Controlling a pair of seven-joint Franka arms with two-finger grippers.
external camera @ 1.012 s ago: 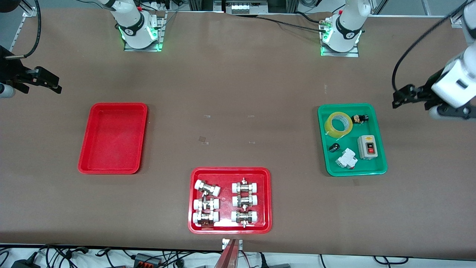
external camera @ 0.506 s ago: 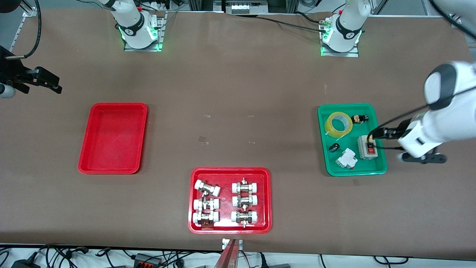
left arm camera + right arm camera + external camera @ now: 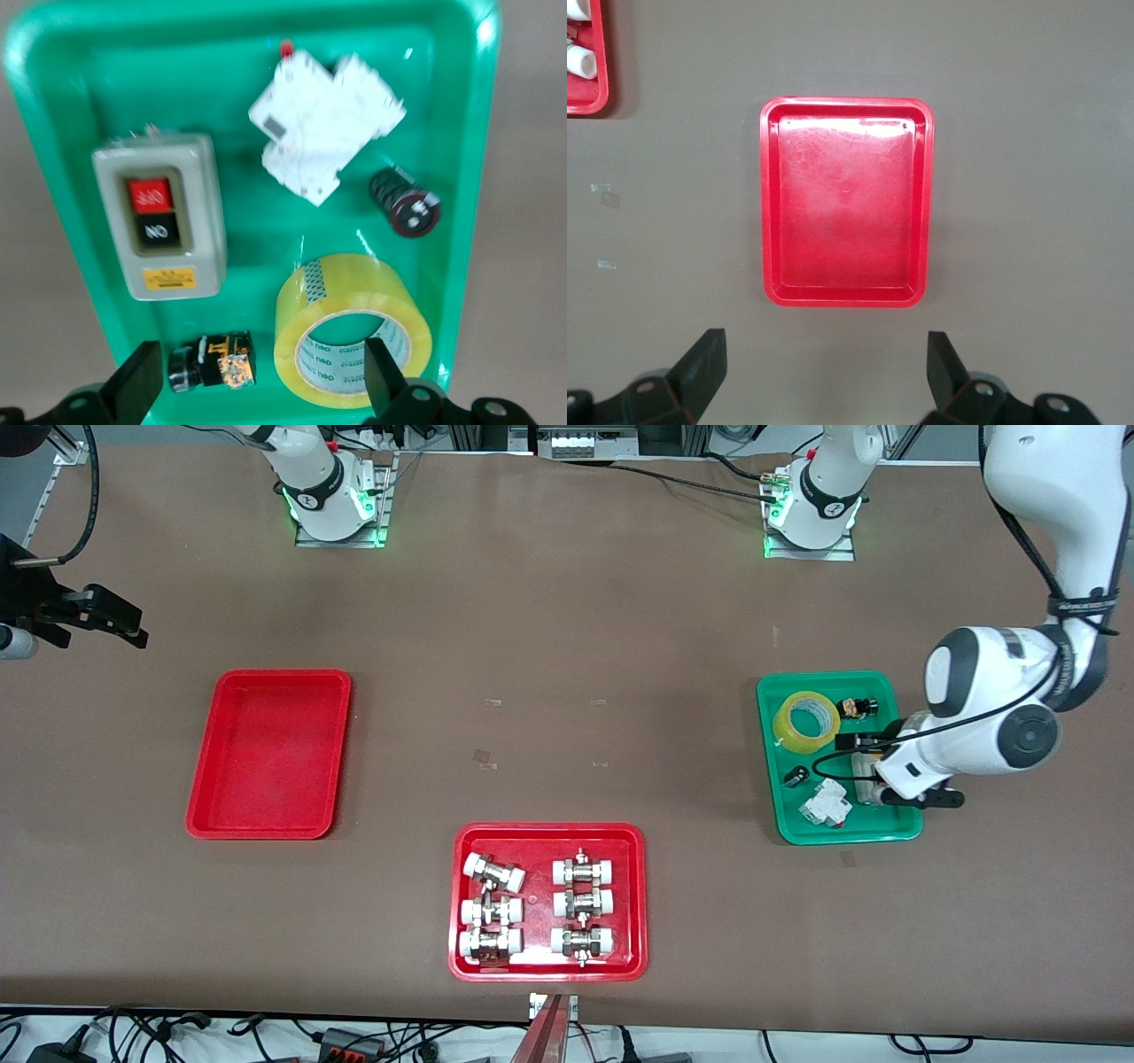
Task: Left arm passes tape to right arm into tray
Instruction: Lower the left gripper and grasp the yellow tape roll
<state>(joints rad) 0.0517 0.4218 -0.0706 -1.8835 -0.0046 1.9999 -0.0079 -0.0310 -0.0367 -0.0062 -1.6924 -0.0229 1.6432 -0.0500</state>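
Observation:
The yellow tape is wide across its full round, so my left gripper next needs to grab it by its narrow ring side, with one finger inside the tape's open hole.
The yellow tape lies flat in the green tray, in the corner farther from the front camera toward the right arm's end. My left gripper hovers open over that tray, above the grey switch box. In the left wrist view its fingers straddle the tape and a small black and orange part, and the left gripper holds nothing. The plain red tray is empty toward the right arm's end. My right gripper waits open above the table by that end, and in its own view the right gripper faces the red tray.
The green tray also holds a grey switch box, a white breaker, a black cylinder and a small push-button part. A wider red tray with several white-capped fittings lies near the front camera, mid-table.
My left arm has swung in from the table's end and come down over the green tray. The tape has not moved. The right arm has not moved.

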